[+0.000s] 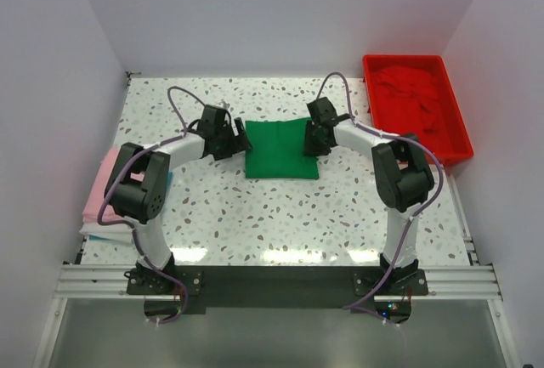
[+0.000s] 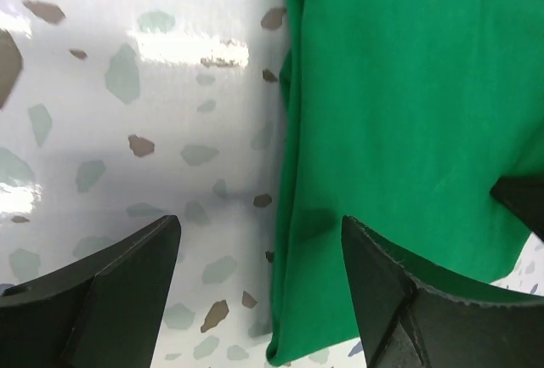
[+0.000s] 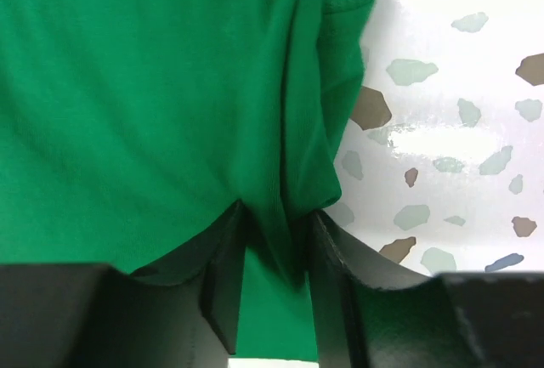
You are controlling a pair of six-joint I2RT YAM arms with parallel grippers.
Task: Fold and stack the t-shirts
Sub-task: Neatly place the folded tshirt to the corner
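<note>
The left gripper will next grab the folded edge facing the pink t-shirt, so that it can stack the green t-shirt still folded.
The bright green t-shirt lies folded into a rectangle at the middle of the table. My left gripper is open at its left edge. In the left wrist view the fingers straddle the folded edge of the green t-shirt, one over bare table and one over cloth. My right gripper is at the shirt's right edge. In the right wrist view it is shut on a pinched fold of the green t-shirt. The pink t-shirt lies folded at the left table edge. The red t-shirt lies in the tray.
The red plastic tray stands at the back right corner. The pink shirt rests on a pale blue and white layer at the table's left edge. White walls close in the left, back and right sides.
</note>
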